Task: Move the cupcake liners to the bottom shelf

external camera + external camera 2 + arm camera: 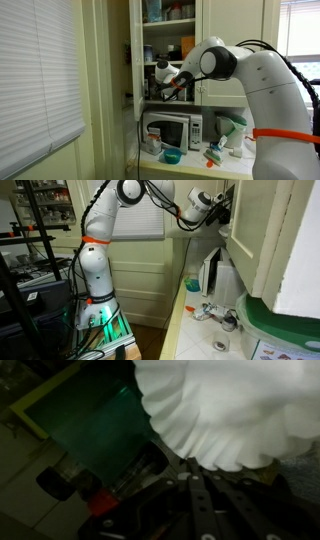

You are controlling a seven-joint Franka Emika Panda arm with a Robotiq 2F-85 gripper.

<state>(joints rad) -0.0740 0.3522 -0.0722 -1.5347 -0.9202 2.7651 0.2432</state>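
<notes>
The coffee filters' fluted edge (228,457) sits low against the gray shelf surface. My gripper needs to open now, and the coffee filters would rest there.
The coffee filters (230,410) are a white fluted stack that fills the top of the wrist view. My gripper (190,465) has its two dark fingers close together, pinching the stack's edge. In an exterior view the gripper (168,82) reaches into the open cream cupboard, with the white stack (161,68) at its tip, just above the bottom shelf (212,104) where dark bottles stand. In the other exterior view the gripper (214,204) is inside the cupboard opening and the filters are partly visible just below it.
In the wrist view a teal surface (100,430) and a dark bottle with a red cap (88,495) lie below the coffee filters. A microwave (170,130), a teal bowl (172,157) and small items sit on the counter. The cupboard door (285,240) stands open.
</notes>
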